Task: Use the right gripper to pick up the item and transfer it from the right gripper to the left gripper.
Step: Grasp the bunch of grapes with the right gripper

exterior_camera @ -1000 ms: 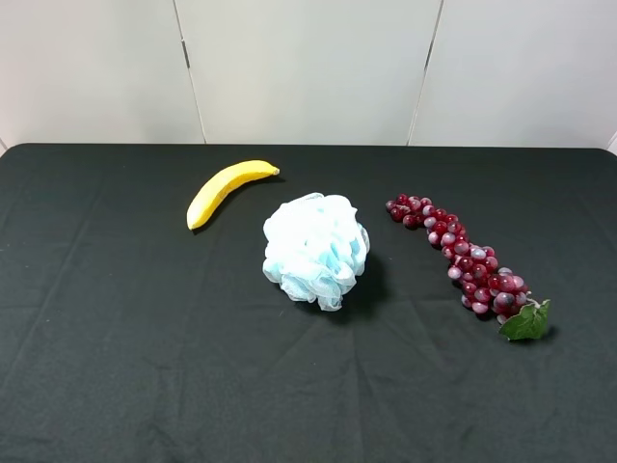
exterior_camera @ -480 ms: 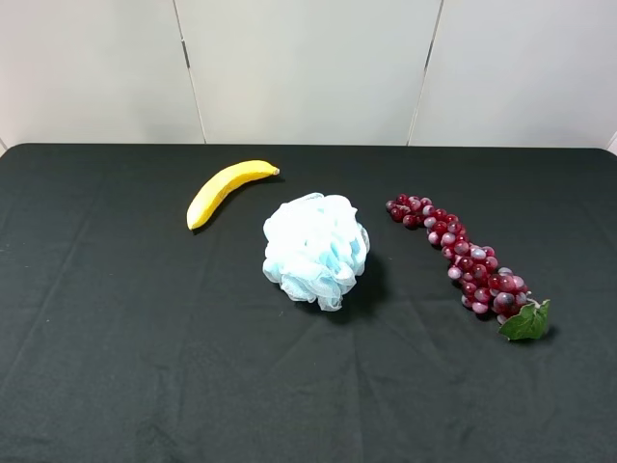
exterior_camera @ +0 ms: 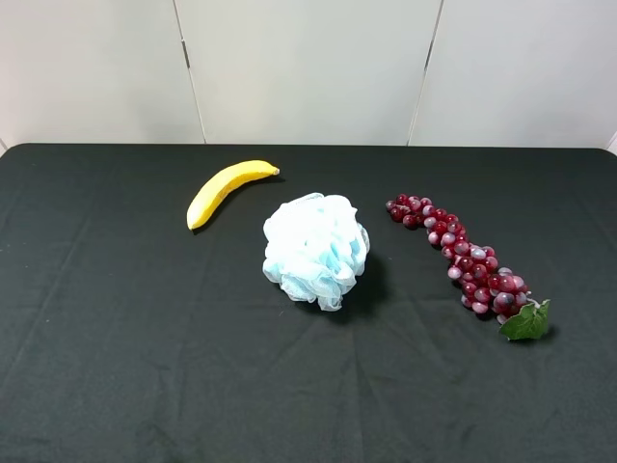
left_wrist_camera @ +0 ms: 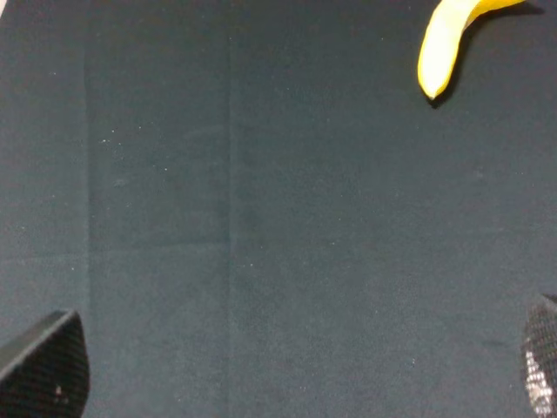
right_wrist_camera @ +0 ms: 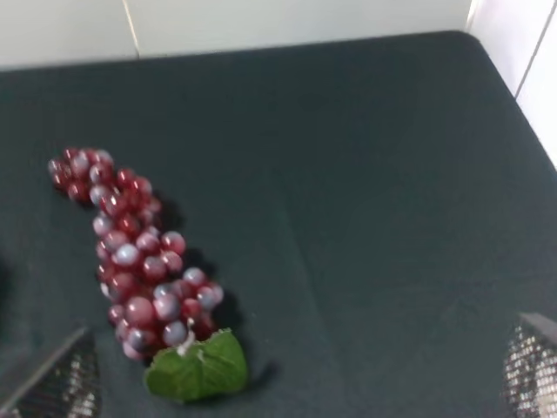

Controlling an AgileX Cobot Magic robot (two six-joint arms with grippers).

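Note:
I will grab the grape bunch by its leafy end [exterior_camera: 506,299] with my right gripper next. That leaves the grape bunch's tapered tail [exterior_camera: 407,208] free for my left gripper.
The grape bunch [exterior_camera: 463,262] is dark red and pinkish with a green leaf [exterior_camera: 526,321] at its near end. It lies on the black table, right of centre. Neither arm shows in the exterior high view. In the right wrist view the bunch [right_wrist_camera: 135,261] lies ahead of my right gripper [right_wrist_camera: 291,374], nearer one finger. That gripper is open and empty, and only its mesh-padded fingertips [right_wrist_camera: 61,379] show at the frame corners. My left gripper [left_wrist_camera: 291,370] is open and empty over bare cloth, its fingertips [left_wrist_camera: 48,370] wide apart.
A fluffy pale-blue and white mesh puff [exterior_camera: 316,249] sits at the table's centre, left of the grapes. A yellow banana [exterior_camera: 228,187] lies at the back left and also shows in the left wrist view [left_wrist_camera: 448,39]. White wall panels stand behind the table's far edge.

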